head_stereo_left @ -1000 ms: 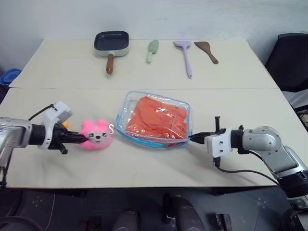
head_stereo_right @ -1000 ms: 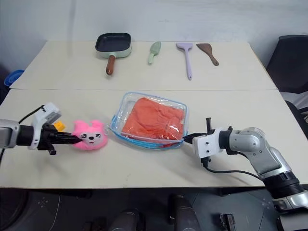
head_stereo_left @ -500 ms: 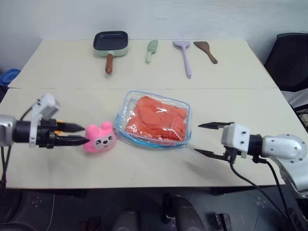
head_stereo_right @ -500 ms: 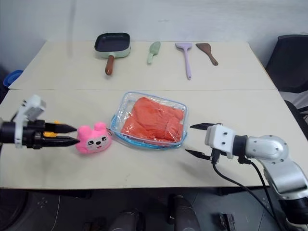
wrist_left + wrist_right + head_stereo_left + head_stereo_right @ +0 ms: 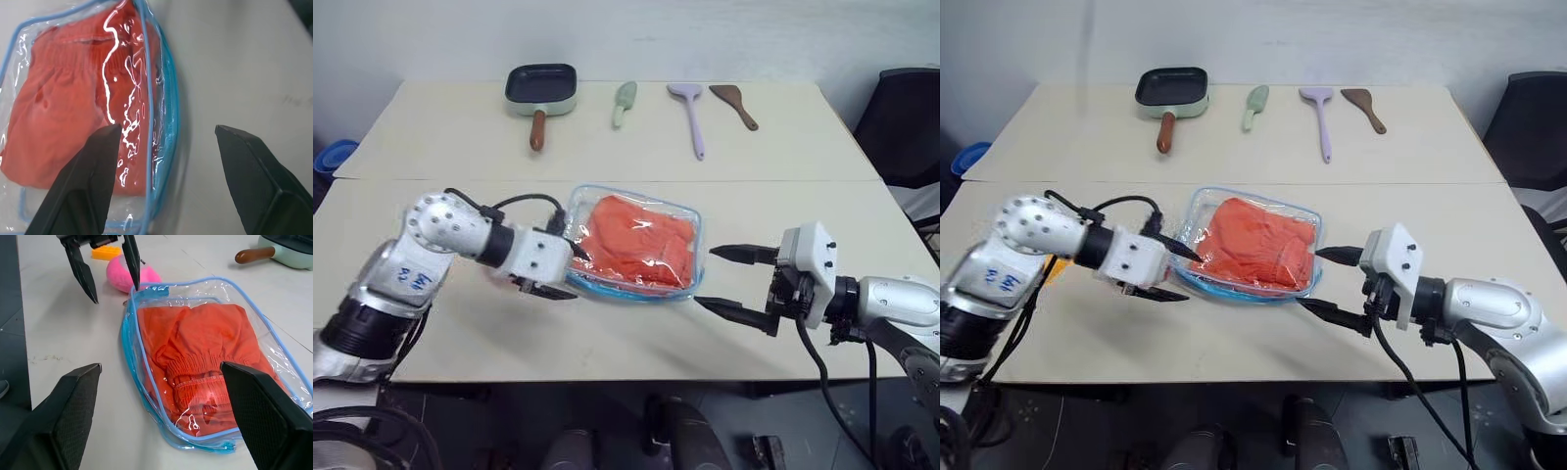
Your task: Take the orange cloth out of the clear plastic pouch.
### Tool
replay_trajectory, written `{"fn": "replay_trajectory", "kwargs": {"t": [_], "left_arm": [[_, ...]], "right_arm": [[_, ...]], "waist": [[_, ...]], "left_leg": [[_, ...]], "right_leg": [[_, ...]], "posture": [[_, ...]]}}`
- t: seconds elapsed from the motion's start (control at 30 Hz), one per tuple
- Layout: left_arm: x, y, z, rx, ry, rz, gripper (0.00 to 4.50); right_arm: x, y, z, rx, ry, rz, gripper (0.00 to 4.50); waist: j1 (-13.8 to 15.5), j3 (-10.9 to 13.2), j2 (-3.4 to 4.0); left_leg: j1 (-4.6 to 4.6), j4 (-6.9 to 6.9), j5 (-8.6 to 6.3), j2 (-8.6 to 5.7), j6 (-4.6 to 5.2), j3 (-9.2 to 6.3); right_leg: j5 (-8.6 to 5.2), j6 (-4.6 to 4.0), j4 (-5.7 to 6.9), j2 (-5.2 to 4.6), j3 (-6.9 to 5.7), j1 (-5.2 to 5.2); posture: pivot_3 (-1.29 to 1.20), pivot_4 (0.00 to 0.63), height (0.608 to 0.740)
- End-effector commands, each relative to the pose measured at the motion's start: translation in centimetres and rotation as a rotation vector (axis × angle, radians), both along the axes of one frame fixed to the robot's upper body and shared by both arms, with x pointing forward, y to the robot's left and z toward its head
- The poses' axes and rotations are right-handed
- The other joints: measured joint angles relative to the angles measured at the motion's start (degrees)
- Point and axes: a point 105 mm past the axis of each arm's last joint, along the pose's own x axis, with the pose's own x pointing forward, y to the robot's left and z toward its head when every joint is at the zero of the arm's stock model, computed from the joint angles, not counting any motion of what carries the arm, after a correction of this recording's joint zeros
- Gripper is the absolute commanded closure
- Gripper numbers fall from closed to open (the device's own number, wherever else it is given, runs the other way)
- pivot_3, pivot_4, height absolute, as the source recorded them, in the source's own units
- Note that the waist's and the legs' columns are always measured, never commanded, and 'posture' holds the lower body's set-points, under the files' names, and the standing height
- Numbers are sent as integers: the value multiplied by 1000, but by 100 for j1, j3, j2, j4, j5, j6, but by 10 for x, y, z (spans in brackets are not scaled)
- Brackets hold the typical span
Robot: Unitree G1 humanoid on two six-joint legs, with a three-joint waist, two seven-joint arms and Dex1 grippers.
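My left gripper will pinch the pouch by its blue edge trim next. The trim stands out, while the pouch's clear sheet (image 5: 641,240) lies flat over the cloth.
The clear plastic pouch (image 5: 571,223) with light blue trim lies flat in the middle of the near table, and the orange cloth (image 5: 641,240) is folded inside it. My left gripper (image 5: 576,276) is open at the pouch's left end. One finger is over the pouch (image 5: 171,98) and the other over bare table, so the trimmed edge runs between them. My right gripper (image 5: 705,276) hangs open just off the pouch's right end, one finger above the other, with nothing in it. The right wrist view looks along the pouch (image 5: 146,396) and cloth (image 5: 205,342) to the left gripper (image 5: 105,281).
A pink plush toy (image 5: 129,276) and a yellow brick (image 5: 105,253) lie left of the pouch, behind my left arm. On the far table are a pan (image 5: 540,88) and a green (image 5: 623,101), a purple (image 5: 690,116) and a brown spatula (image 5: 734,104). A black chair (image 5: 906,122) stands at the right.
Both grippers went from shut to open. The left one swung right from the pink plush to the pouch's left end. The right one let go of the pouch's right corner, pulled back and rolled.
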Motion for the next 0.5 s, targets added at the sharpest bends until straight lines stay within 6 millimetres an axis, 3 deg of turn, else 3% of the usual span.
{"fn": "replay_trajectory", "kwargs": {"t": [0.03,0.23,0.33,0.5], "left_arm": [[15,9,-1,53,-121,-11,1250],[36,15,-9,30,-184,14,1250],[41,17,-12,9,-188,19,1846],[43,15,-9,-41,-165,21,3426]], "right_arm": [[-7,4,8,13,-37,6,463],[-8,6,6,17,-39,-18,463],[-8,7,5,22,-40,-23,419],[-6,6,5,22,-43,-30,419]], "waist": [[8,0,0],[28,0,-1],[26,0,-1],[22,0,-1]], "left_leg": [[0,1,0,0,1,0],[0,3,-5,-2,21,-12],[0,4,-8,-3,29,-13],[-1,5,-10,-6,37,-12]], "right_leg": [[0,0,-1,0,0,0],[4,7,-2,-9,-14,0],[9,16,-2,-11,-17,0],[12,21,-9,-14,-19,0]], "posture": [[0,150,740],[0,150,740],[0,150,740],[0,150,740]]}}
